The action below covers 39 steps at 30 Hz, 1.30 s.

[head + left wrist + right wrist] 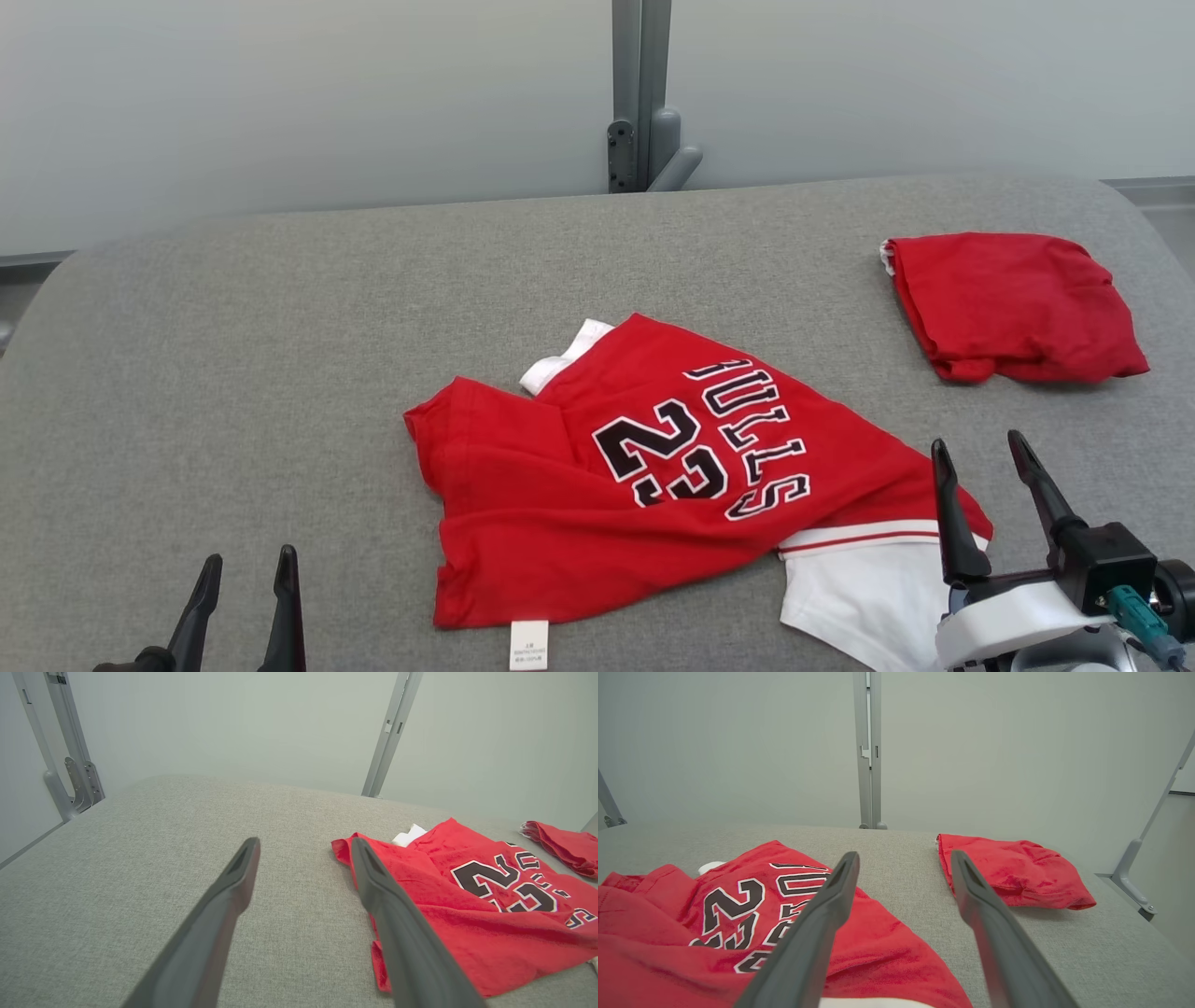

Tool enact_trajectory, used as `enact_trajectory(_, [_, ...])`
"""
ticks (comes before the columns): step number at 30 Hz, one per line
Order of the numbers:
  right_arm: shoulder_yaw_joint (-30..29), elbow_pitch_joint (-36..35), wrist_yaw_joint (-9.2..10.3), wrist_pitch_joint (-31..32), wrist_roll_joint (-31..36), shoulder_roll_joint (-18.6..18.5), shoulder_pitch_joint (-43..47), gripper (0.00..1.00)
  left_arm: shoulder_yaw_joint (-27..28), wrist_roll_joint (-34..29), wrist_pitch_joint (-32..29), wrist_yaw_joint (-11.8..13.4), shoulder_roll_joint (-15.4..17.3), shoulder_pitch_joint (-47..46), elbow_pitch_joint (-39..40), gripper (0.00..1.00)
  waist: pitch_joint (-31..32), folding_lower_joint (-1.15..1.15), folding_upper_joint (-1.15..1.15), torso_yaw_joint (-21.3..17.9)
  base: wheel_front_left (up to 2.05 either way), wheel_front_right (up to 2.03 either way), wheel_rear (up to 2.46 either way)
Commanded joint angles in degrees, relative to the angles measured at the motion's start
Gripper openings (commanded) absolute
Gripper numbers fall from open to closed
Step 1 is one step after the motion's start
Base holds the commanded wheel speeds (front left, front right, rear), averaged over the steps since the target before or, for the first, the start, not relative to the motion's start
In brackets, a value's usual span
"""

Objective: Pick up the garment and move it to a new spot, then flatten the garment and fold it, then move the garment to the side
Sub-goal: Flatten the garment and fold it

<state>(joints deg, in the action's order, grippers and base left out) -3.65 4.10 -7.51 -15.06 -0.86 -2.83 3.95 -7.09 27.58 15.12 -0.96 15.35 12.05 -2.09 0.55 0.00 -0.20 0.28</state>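
Note:
My left gripper grabs the garment's red hem corner [450,609] beside the white tag next to move it, where the garment's edge lifts while its red body [594,560] lies slack.
A red garment [653,476] with black "BULLS 23" print and white trim lies crumpled near the middle of the grey padded table [280,355]. The left wrist view shows the garment [467,905] at the right, and the right wrist view has the garment [714,924] at the lower left. My left gripper [246,560] is open at the lower left, apart from the cloth. My right gripper [977,443] is open at the lower right, above the garment's white-trimmed end. Nothing sits between either pair of fingers.
A second red garment [1013,303], folded, lies at the table's far right [1013,872]. A grey post with a bracket [644,103] stands behind the table's back edge against a pale wall. Bare grey table stretches to the left and far side.

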Motion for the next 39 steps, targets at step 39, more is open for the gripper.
enact_trajectory(39, [7.8, 2.0, 0.05, 28.9, -12.6, -6.9, 5.0, 1.0, -3.6, -0.9, -18.6, -6.5, -5.3, -1.0, -2.0, 1.0, -5.3, 0.0, 0.2, -2.9, 0.0, 0.0, 0.0])
